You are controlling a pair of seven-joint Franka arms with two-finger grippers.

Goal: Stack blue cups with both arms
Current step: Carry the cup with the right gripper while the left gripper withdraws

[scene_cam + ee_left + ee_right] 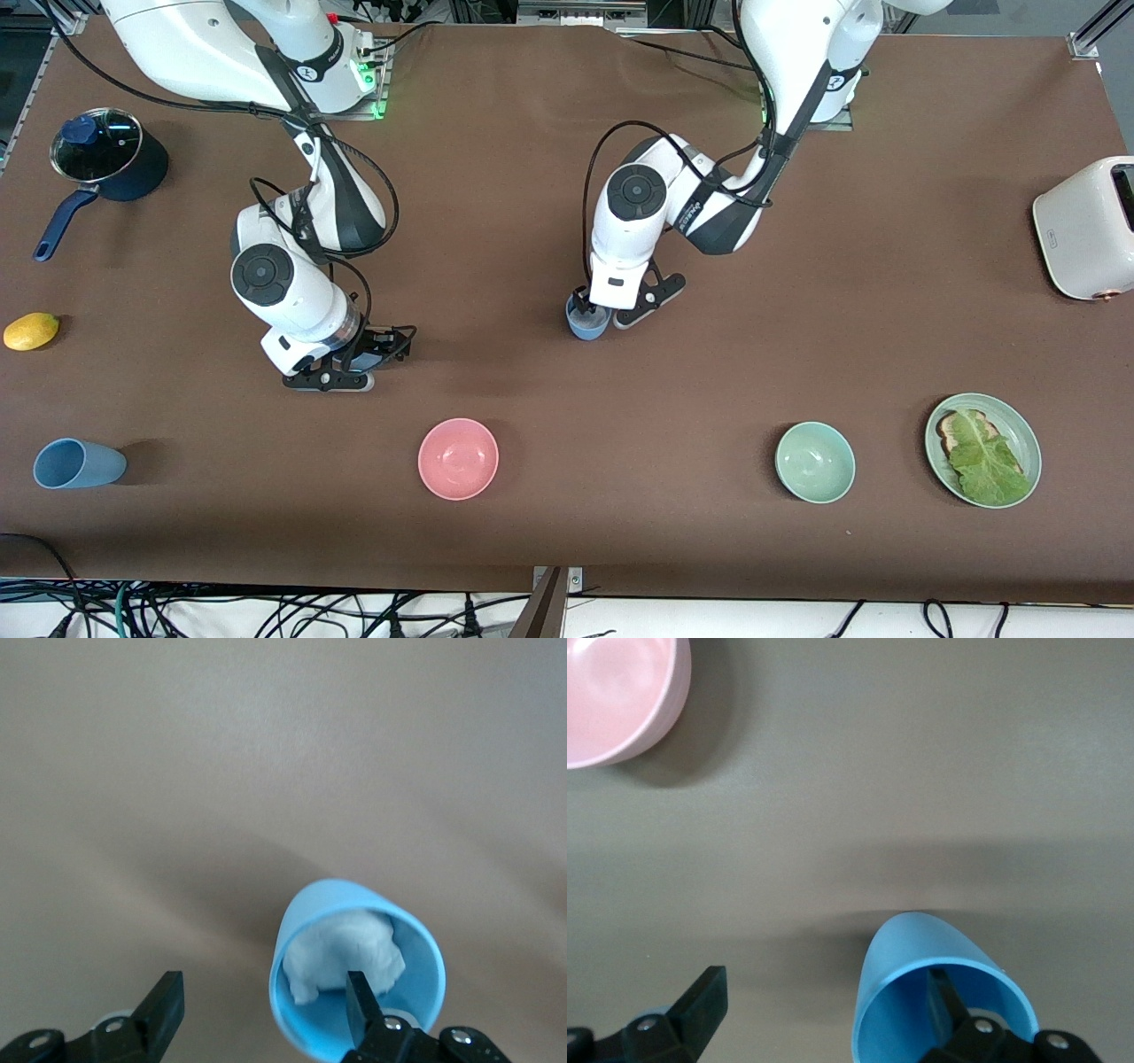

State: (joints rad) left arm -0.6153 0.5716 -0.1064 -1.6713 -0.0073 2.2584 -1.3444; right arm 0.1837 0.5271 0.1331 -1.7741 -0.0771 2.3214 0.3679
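I should grab the other blue cup by its rim with my right gripper next. Then I can stack it into the cup with the white crumpled filling.
One blue cup stands mid-table with something white and crumpled inside it. My left gripper is open at its rim, one finger inside the cup and the other well clear of the wall. A second blue cup sits under my right gripper, which is also open, with one finger in the cup's mouth and the other wide of it. The front view mostly hides this cup. A third blue cup stands upright near the front edge at the right arm's end.
A pink bowl, a green bowl and a green plate with toast and lettuce line the front. A white toaster stands at the left arm's end. A dark-blue saucepan and a lemon are at the right arm's end.
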